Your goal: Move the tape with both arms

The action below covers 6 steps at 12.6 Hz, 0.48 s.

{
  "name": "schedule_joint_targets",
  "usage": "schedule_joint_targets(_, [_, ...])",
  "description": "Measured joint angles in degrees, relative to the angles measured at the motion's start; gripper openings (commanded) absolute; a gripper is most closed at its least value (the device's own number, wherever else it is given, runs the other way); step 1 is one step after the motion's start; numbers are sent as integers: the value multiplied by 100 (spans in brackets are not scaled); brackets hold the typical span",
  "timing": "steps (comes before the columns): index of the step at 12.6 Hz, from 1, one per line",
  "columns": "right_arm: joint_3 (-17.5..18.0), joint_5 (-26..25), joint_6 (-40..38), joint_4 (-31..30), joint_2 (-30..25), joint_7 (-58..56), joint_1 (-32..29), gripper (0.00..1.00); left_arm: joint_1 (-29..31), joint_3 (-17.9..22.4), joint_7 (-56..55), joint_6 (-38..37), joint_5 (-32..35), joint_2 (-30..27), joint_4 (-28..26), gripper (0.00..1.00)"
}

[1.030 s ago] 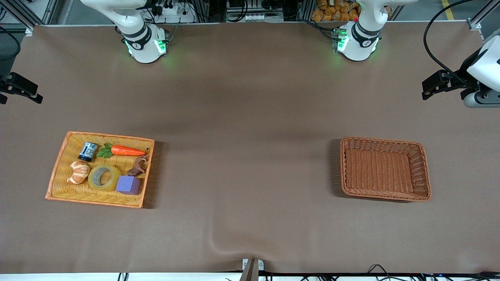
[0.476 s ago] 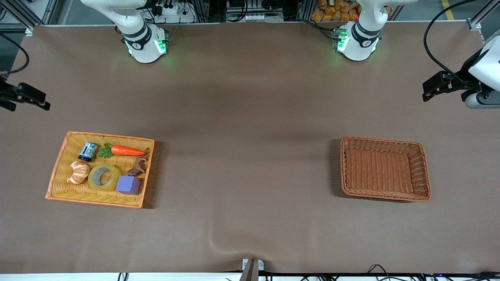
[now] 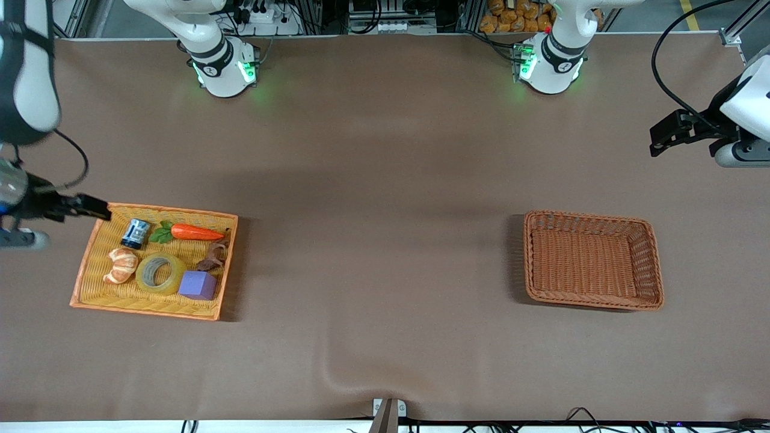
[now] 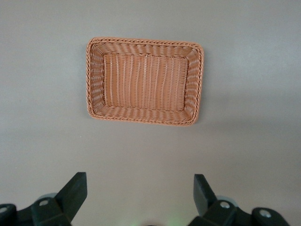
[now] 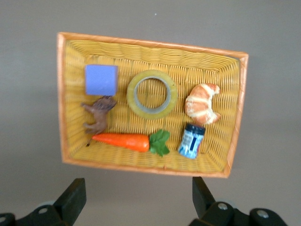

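My right gripper needs to pass the tape (image 3: 160,273) over to my other arm, so it should grab the side of the tape's ring next.
The tape (image 3: 160,273), a yellowish ring with a grey core, lies flat in the yellow basket (image 3: 174,210) at the right arm's end of the table. It also shows in the right wrist view (image 5: 152,94), in the middle of the basket (image 5: 150,42). My right gripper (image 3: 90,207) hangs open and empty over the table by the basket's corner; its wrist view shows it (image 5: 136,188) just outside the rim. My left gripper (image 3: 659,135) is open and empty over the table at the left arm's end, and shows in its wrist view (image 4: 139,188).
Round the tape lie a purple cube (image 3: 197,285), a croissant (image 3: 122,265), a carrot (image 3: 192,231), a blue can (image 3: 136,233) and a brown figure (image 3: 213,255). An empty brown wicker basket (image 3: 586,215) stands toward the left arm's end, seen also in the left wrist view (image 4: 143,41).
My right gripper has swung in from the table's edge to the yellow basket's corner. The left gripper has hardly moved. The tape lies as before.
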Motion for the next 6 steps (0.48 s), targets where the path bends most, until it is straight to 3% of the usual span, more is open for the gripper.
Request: schedule_joint_targets(6, [-61,0,1114,5,1420,-109,-185,100,-40,-278,0,144,-7,178,-4,100])
